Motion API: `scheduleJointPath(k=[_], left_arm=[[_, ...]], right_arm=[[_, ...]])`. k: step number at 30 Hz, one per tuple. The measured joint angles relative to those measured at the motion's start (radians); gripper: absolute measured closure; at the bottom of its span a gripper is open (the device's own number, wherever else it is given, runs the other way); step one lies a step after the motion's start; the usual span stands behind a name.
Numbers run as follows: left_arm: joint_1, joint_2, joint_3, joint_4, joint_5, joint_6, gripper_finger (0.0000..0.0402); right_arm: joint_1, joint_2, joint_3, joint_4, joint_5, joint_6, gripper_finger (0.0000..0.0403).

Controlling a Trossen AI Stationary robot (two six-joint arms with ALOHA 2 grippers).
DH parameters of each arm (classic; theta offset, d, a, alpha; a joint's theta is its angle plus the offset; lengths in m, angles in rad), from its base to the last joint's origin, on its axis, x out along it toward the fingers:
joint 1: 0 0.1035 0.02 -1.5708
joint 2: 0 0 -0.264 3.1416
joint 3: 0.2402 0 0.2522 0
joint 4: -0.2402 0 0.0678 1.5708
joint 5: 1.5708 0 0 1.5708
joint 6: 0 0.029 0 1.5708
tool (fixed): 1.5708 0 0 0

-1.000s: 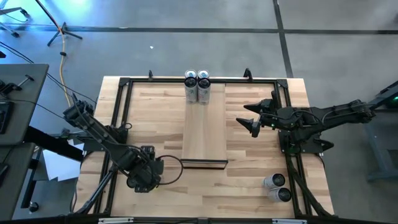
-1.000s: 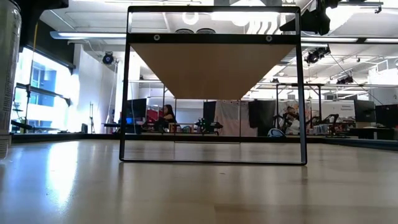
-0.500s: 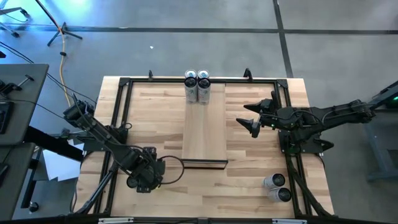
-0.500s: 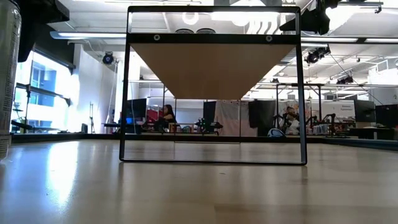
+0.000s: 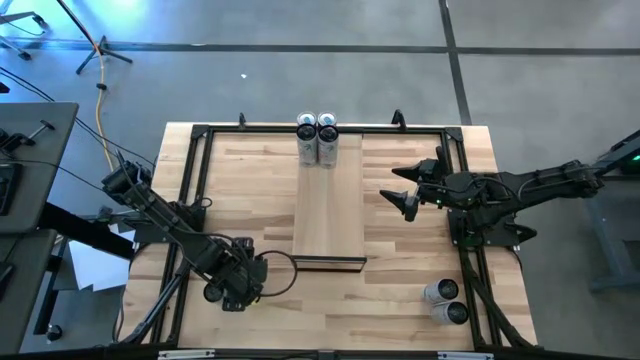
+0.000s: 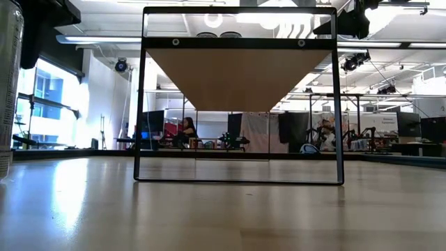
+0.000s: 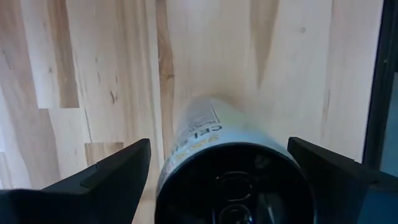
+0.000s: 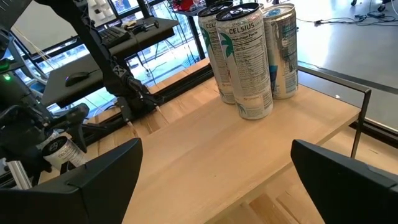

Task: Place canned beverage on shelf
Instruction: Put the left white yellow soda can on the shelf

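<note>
My left gripper is going to grab the canned beverage next by its black-topped end, and then it will place the canned beverage on the shelf.
A silver canned beverage stands upright on the tabletop near the left front. In the low view it shows at the picture's left edge. My left gripper points down over it, open, with one finger on each side of the can's top and a gap to each. In the high view the gripper hides the can. The shelf runs down the table's middle. My right gripper waits open to the shelf's right, above the table.
Four cans stand together at the shelf's far end. Two more cans stand at the table's near right corner. Black frame rails run along the table's sides. The shelf's near part lies bare.
My left gripper has come down a little over the standing can, still open. The can has stayed where it was.
</note>
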Motion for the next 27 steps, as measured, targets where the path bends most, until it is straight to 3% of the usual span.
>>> scheduleJointPath(k=[11,27], left_arm=[[0.0,0.0,0.0,-0.001,0.017,0.0,0.0055],[0.0,0.0,0.001,-0.003,0.033,-0.008,0.0157]], right_arm=[[0.0,0.0,0.0,0.0,0.0,0.0,0.0006],[0.0,0.0,0.0,0.0,0.0,0.0,0.0006]])
